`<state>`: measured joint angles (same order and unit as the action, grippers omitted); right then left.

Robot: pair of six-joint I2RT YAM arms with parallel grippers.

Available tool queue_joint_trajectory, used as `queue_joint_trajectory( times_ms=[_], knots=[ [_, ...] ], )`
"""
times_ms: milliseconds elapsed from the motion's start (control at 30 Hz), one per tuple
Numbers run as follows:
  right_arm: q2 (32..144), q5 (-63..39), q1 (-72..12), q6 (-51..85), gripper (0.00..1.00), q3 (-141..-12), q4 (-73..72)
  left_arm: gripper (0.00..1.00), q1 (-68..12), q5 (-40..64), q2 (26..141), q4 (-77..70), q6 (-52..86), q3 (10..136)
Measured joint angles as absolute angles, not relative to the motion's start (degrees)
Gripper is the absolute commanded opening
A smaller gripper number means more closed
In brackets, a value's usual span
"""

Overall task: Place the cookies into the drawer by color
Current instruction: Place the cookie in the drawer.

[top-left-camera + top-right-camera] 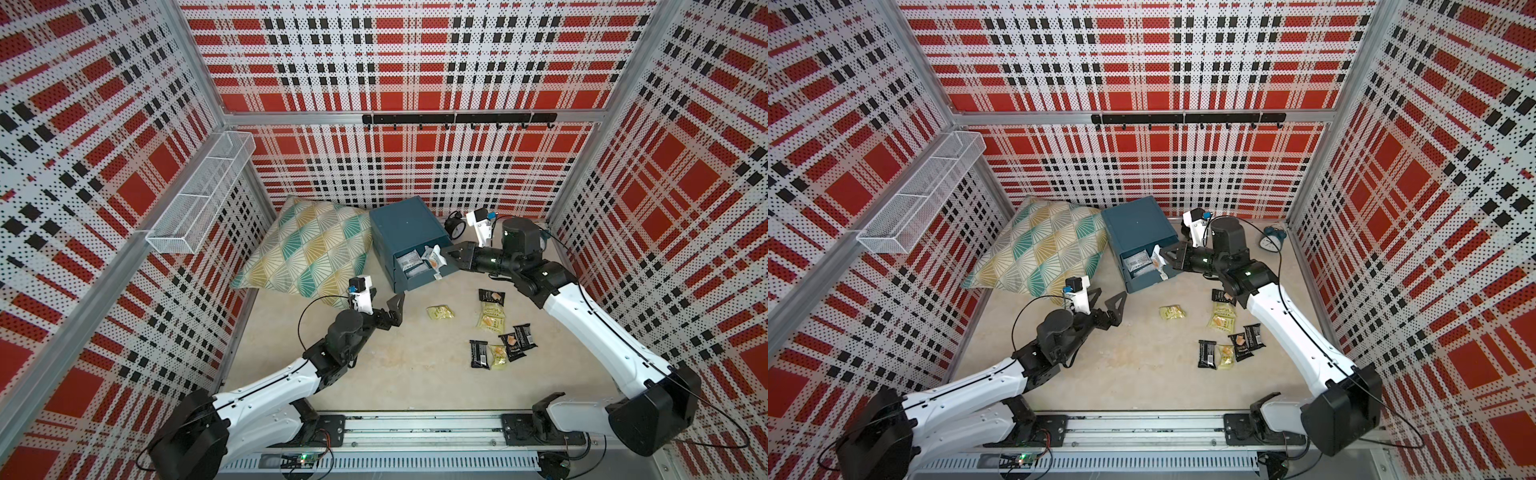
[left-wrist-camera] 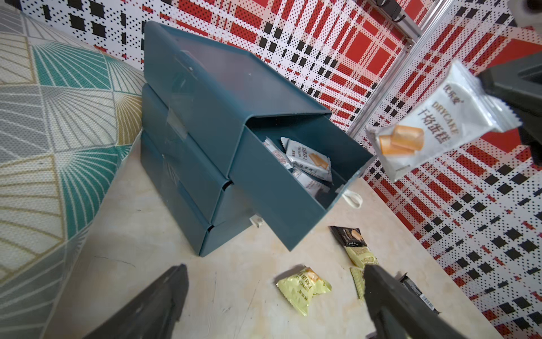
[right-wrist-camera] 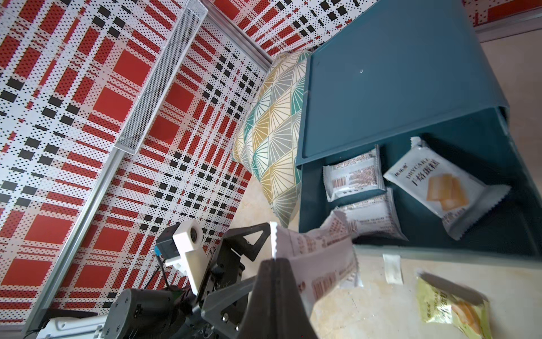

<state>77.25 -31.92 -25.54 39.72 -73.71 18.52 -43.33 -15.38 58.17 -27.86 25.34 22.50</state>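
Observation:
My white cookie hangs above the drawer's front edge, short of its inside, so my right gripper should keep hold of it and move about 6 cm outward and about 3 cm down first, before letting go.
The teal drawer (image 1: 405,226) cabinet stands at the back, its top drawer (image 2: 281,190) pulled out with three white cookies (image 3: 437,187) inside. My right gripper (image 1: 451,253) is shut on a white cookie (image 2: 434,123), pinched by one end and hanging just above the open drawer's front right corner. Yellow-green cookies (image 1: 439,311) and black ones (image 1: 491,296) lie scattered on the table in front. My left gripper (image 1: 386,301) hovers open and empty in front of the cabinet, left of a lone yellow-green cookie (image 2: 303,289).
A patterned cushion (image 1: 311,245) leans against the cabinet's left side. An alarm clock (image 1: 1273,239) sits in the back right corner behind my right arm. A white wire basket (image 1: 203,195) hangs on the left wall, and a black hook rail (image 1: 457,118) on the back wall.

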Motion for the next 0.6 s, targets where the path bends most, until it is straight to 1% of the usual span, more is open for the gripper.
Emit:
queue_joint_trajectory(
  times_ms=[233,267,300,367,433,467,600],
  knots=[
    [85.5,-28.3,-26.2,38.6,0.00,-79.3,19.5,0.99,-41.9,-14.7,55.7,-27.9,25.8,21.7],
    [86.6,-26.9,-26.2,38.1,0.07,-80.1,20.3,0.99,-41.7,-14.7,55.4,-27.9,25.9,21.6],
    [87.5,-25.9,-26.2,37.5,0.18,-80.8,20.9,0.99,-41.6,-14.6,55.2,-27.9,25.9,21.5],
    [89.7,-23.1,-26.2,36.1,0.20,-82.4,22.6,0.99,-41.5,-14.6,54.7,-27.9,26.0,21.3],
    [91.4,-20.2,-26.2,34.9,0.34,-83.4,24.3,0.99,-41.5,-14.6,54.1,-27.8,25.9,21.2],
    [91.7,-19.0,-26.2,34.2,0.37,-83.5,25.0,0.99,-41.5,-14.6,53.9,-27.8,26.0,21.1],
    [91.8,-15.5,-26.2,31.7,0.38,-83.4,27.5,0.99,-41.4,-14.5,53.3,-27.8,26.0,21.0]
  ],
)
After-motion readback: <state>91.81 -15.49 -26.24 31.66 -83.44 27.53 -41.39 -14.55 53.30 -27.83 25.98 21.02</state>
